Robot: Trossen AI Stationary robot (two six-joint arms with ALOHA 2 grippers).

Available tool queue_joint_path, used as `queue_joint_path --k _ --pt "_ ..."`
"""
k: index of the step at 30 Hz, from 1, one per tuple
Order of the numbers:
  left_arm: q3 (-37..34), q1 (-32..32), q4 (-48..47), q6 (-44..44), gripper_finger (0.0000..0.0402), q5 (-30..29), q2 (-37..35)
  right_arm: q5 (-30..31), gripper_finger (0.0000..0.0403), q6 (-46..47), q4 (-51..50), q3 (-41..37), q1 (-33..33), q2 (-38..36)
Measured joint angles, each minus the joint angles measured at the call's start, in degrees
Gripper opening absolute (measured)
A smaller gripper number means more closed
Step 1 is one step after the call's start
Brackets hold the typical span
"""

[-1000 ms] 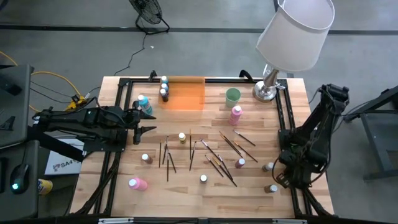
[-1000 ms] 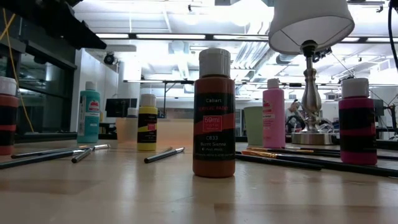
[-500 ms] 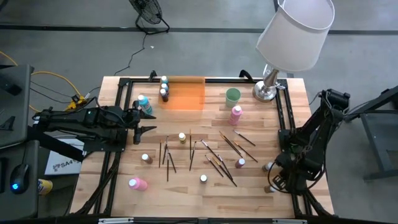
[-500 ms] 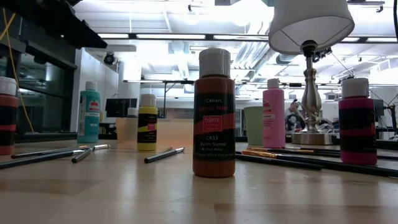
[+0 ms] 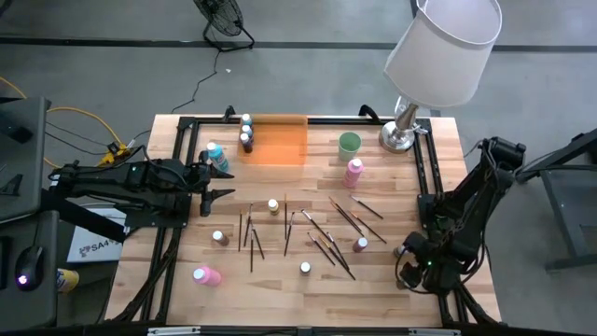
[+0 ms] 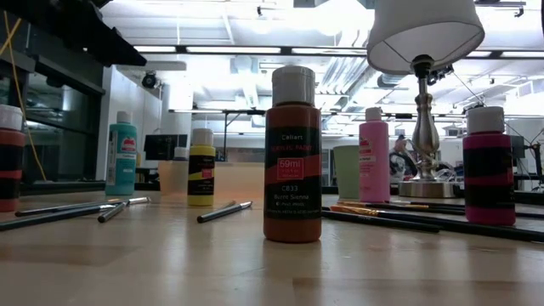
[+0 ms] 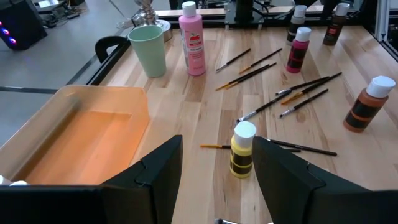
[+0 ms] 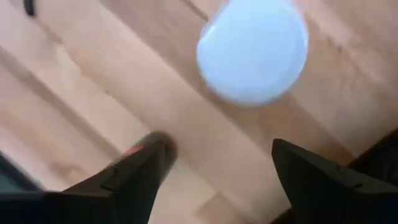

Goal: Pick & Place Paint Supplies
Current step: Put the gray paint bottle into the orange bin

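Observation:
The paint bottle should go in the orange tray (image 5: 278,139), so my right gripper should next grab the bottle by its white-end with the cap (image 5: 402,250).
Small white-capped paint bottles stand scattered on the wooden table (image 5: 280,299): yellow (image 7: 242,149), brown (image 6: 292,153), pink (image 5: 354,171), teal (image 5: 215,157), magenta (image 5: 360,245). Thin dark paintbrushes (image 5: 326,233) lie in the middle. My right gripper (image 5: 408,273) hangs open at the near right corner and points down. A bottle's white cap (image 8: 252,50) shows just beyond its fingertips (image 8: 140,168), untouched. My left gripper (image 5: 213,187) waits open at the left, nothing between its fingers (image 7: 155,174).
A translucent orange tray (image 5: 277,140) sits at the far edge with bottles (image 5: 246,131) at its left end. A pale green cup (image 5: 349,142) and a lamp (image 5: 438,56) stand far right. A black frame rail (image 5: 424,187) runs along the right edge. Another bottle (image 5: 401,250) stands beside my right gripper.
My right gripper has sunk and shifted a little toward the table's near left. It has tipped to point more steeply down, and it now covers the bottle at the near right corner in the high view. My left arm has kept still.

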Motion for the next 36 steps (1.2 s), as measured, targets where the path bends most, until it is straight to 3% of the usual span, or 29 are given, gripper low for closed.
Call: queue_joint_path --k 6,11,17,24,36 --pt "0.02 -0.02 0.00 0.00 0.0187 -0.02 0.00 4.17 0.0287 -5.67 1.55 0.11 -0.22 5.02" --pt "0.04 0.00 -0.02 -0.01 0.0187 -0.04 0.02 5.22 0.0286 -5.80 1.93 0.30 -0.53 7.72" --pt "0.04 0.00 0.00 -0.02 0.0187 -0.09 0.02 11.44 0.0286 -4.94 -1.57 0.15 -0.84 8.26" --pt "0.04 0.00 0.02 -0.02 0.0187 0.05 0.02 9.63 0.0286 -3.40 -5.91 -0.54 -2.84 8.55" --pt "0.04 -0.01 0.02 -0.04 0.0187 0.33 0.02 11.54 0.0286 -3.44 -6.21 -0.48 -4.09 8.41"
